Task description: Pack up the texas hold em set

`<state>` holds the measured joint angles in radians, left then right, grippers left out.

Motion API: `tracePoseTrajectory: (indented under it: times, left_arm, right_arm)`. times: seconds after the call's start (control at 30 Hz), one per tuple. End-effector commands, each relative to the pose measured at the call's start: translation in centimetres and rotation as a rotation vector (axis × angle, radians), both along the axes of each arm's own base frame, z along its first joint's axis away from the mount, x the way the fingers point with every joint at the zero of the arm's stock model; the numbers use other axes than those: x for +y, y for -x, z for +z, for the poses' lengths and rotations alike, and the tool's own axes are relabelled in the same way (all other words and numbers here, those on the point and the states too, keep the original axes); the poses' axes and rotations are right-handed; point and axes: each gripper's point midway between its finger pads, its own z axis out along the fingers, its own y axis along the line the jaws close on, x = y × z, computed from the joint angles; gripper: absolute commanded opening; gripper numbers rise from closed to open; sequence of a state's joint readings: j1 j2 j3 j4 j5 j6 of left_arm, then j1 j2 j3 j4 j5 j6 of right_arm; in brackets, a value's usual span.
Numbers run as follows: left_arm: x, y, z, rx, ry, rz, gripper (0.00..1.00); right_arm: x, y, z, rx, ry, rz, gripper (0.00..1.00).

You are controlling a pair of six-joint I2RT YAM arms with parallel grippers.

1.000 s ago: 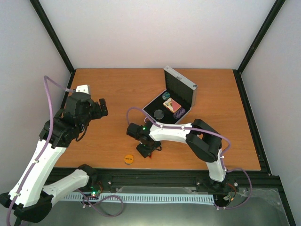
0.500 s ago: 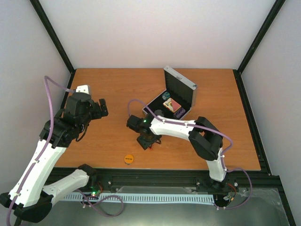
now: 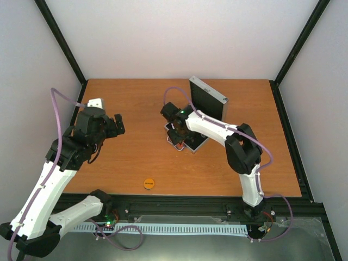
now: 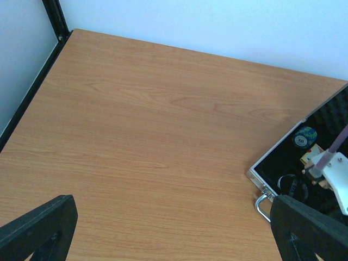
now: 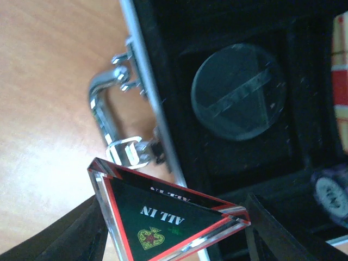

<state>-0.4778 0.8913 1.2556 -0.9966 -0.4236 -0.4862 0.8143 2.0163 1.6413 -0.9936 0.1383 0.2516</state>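
Note:
My right gripper should stay closed on the black-red triangle [image 5: 163, 217] and first move about 7 cm outward and about 4 cm down to the case's black hollow, then let go. The triangle would land across the case's silver rim if I opened now.
The silver case [image 3: 209, 97] lies open right of the table's middle, its lid upright. My right gripper [image 3: 179, 136] hangs over the case's front edge, shut on the black-red triangle [image 5: 163, 217] marked ALL IN. Below it show the metal handle [image 5: 106, 109], the silver rim [image 5: 152, 98], a clear disc [image 5: 239, 92] in a black recess, poker chips [image 5: 334, 190] and part of the card pack [image 5: 341, 54]. The orange disc [image 3: 148, 184] lies near the table's front edge. My left gripper [image 3: 111, 125] is open, far left of the case [image 4: 283, 157].
Black frame posts and white walls ring the wooden table [image 3: 130, 109]. In the left wrist view the case's handle [image 4: 262, 204] and a chip marked 50 [image 4: 305, 137] show at the right. A purple cable [image 3: 174, 92] loops above the right arm.
My right gripper has carried the triangle from near the orange disc at the table's front up and rightward to the case's front edge. The left arm and the orange disc have not moved.

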Motion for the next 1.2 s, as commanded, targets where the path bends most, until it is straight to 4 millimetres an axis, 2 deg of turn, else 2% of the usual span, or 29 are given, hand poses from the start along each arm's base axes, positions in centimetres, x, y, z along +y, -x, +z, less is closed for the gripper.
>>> tracePoseTrajectory:
  times: [0.0, 0.23, 0.43, 0.83, 1.07, 1.17]
  left_arm:
    - [0.8, 0.5, 0.5, -0.015, 0.005, 0.033, 1.0]
    - [0.8, 0.4, 0.0, -0.002, 0.002, 0.041, 1.0]
    - [0.8, 0.1, 0.0, 0.001, -0.002, 0.049, 1.0]
    - [0.4, -0.7, -0.4, 0.012, 0.005, 0.059, 1.0]
    - [0.2, -1.1, -0.6, 0.018, 0.006, 0.059, 1.0]
    - [0.1, -1.2, -0.6, 0.019, 0.002, 0.059, 1.0]
  right_arm:
    - [-1.0, -2.8, -0.7, -0.029, 0.04, 0.008, 0.4]
    - [-2.5, -6.1, -1.9, -0.067, 0.087, 0.0, 0.4]
    - [-3.3, -8.2, -1.6, -0.097, 0.099, 0.004, 0.41]
    - [-3.2, -8.4, -2.5, -0.069, 0.064, 0.049, 0.44]
    - [-3.4, -8.6, -3.2, -0.065, 0.072, 0.043, 0.57]
    - [-3.4, -8.8, -3.2, -0.067, 0.074, 0.038, 0.6]
